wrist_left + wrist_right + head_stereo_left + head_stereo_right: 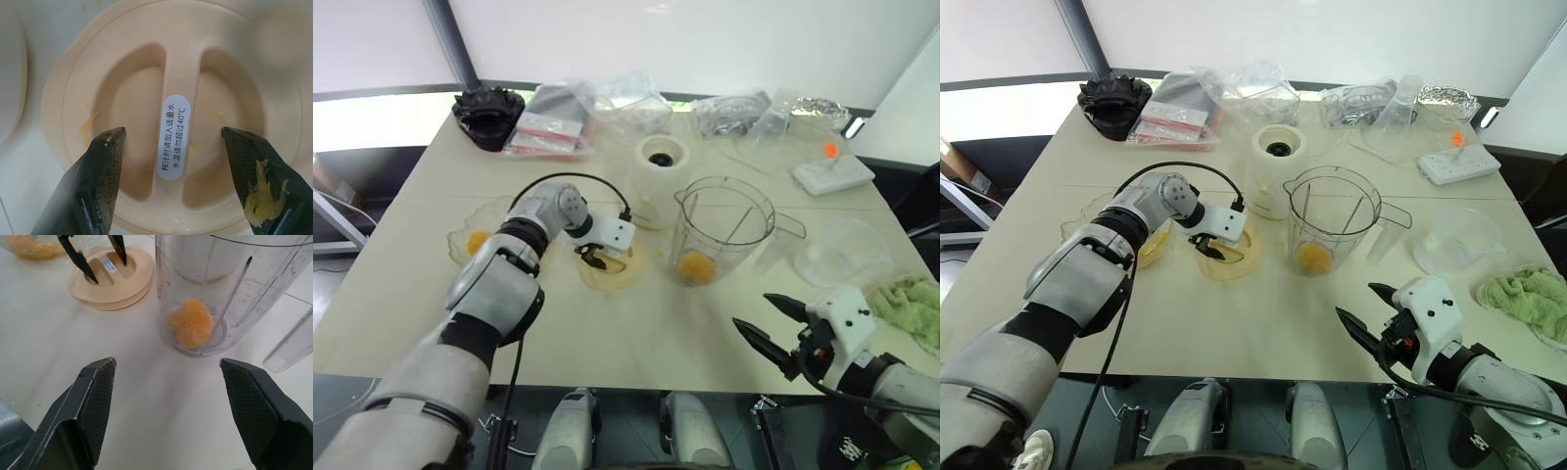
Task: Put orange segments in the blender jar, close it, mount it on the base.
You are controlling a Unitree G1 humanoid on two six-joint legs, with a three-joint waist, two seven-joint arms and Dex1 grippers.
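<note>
My right gripper should grab the blender jar by its narrow handle (787, 229), because the round body of the jar is too wide for my fingers.
The clear blender jar (729, 211) stands upright at mid-table with an orange segment (695, 266) on its bottom. Behind it to the left is the cream base (658, 174). More orange segments (477, 238) lie in a glass bowl (455, 250) at the left. A flat cream lid (619, 277) lies left of the jar. My left gripper (595, 257) points down over the lid, open, its fingers on either side of the lid's central bar (178, 98); pulp sticks to one finger (259, 196). My right gripper (754, 311) hovers open near the table's front edge, facing the jar.
A white flat device (832, 174) and a clear round dish (842, 250) sit right of the jar. A green cloth (911, 304) lies at the right edge. Plastic bags (558, 122), clear containers and a black object (487, 116) line the back.
</note>
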